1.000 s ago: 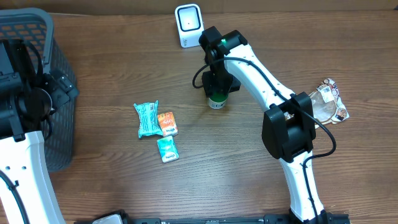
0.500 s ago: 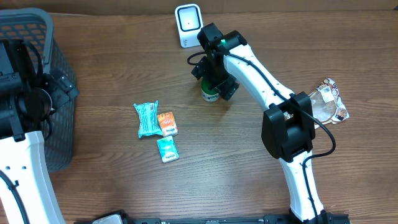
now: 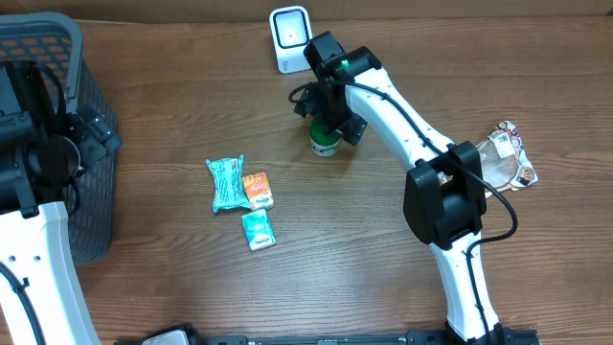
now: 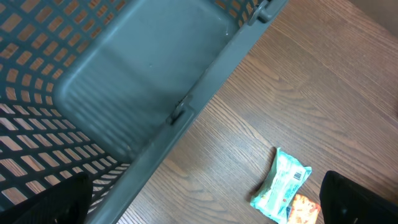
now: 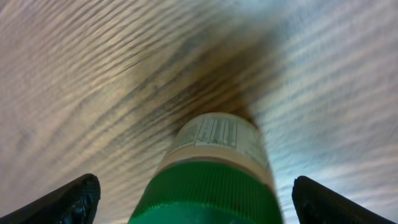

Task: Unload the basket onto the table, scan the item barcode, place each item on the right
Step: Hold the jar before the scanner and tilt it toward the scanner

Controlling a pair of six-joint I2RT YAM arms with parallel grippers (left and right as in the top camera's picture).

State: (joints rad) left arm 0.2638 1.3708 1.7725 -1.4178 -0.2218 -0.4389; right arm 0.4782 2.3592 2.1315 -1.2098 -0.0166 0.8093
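I need to grab the small bottle by its green cap (image 3: 324, 131) from above with my right gripper next, so that its white label stays uncovered for barcode scanning.
A small bottle (image 3: 325, 147) with a green cap and a white label stands upright on the wooden table, just in front of the white scanner (image 3: 290, 38). My right gripper (image 3: 326, 117) hangs directly over it, open. In the right wrist view the bottle's cap (image 5: 208, 193) sits between the two spread fingertips (image 5: 68, 199) without touching them. My left gripper (image 4: 208, 202) is open with nothing in it, over the table beside the basket's rim.
A dark grey mesh basket (image 3: 91, 105) stands at the left edge. A teal packet (image 3: 226, 182), an orange packet (image 3: 258, 191) and a small teal packet (image 3: 258, 230) lie mid-table. A crumpled clear bag (image 3: 506, 158) lies at the right.
My right gripper has opened and let go of the bottle, which now stands free, slightly farther left and back. The left arm has not moved.
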